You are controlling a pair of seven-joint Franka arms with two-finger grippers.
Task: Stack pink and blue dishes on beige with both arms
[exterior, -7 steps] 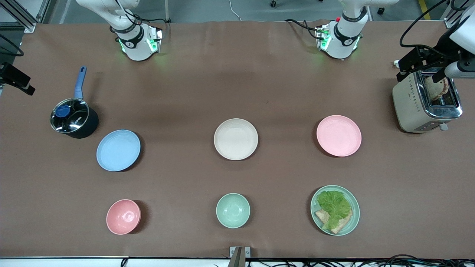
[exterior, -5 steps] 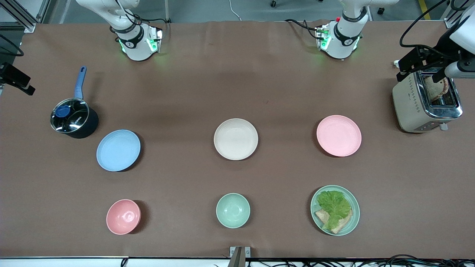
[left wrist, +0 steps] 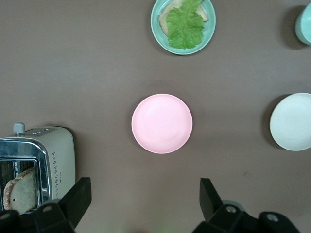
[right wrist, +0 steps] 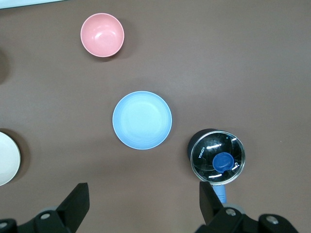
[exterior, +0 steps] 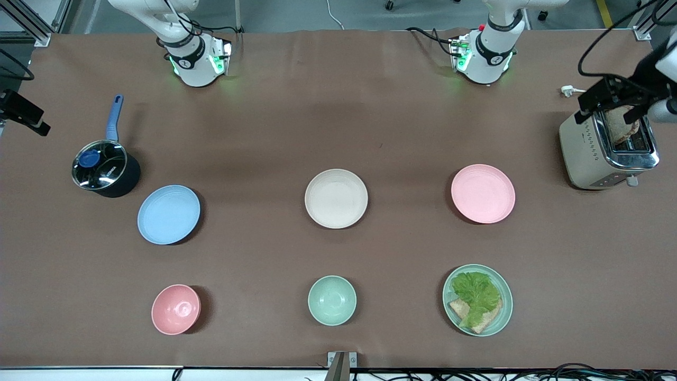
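The right gripper takes hold of the blue plate by its rim [exterior: 140, 208] next, to stack this pale blue plate over the beige plate [exterior: 336, 198].
The pale pink plate [exterior: 483, 193] lies toward the left arm's end of the table, the pale blue plate [exterior: 168, 214] toward the right arm's end, and the beige plate [exterior: 336, 198] between them. All three are apart and bare. My left gripper [left wrist: 143, 199] hangs open and high over bare table beside the pink plate [left wrist: 162, 123], nothing between its fingers. My right gripper [right wrist: 143, 201] hangs just as high and open over bare table beside the blue plate [right wrist: 142, 120], holding nothing.
A toaster [exterior: 608, 151] with bread stands at the left arm's end, a lidded pot [exterior: 106, 169] at the right arm's end. Nearer the front camera sit a pink bowl [exterior: 176, 309], a mint bowl [exterior: 332, 300] and a mint plate with lettuce and bread [exterior: 477, 300].
The left arm's hand has drifted a little toward its own end of the table. The right arm and all dishes have stayed put.
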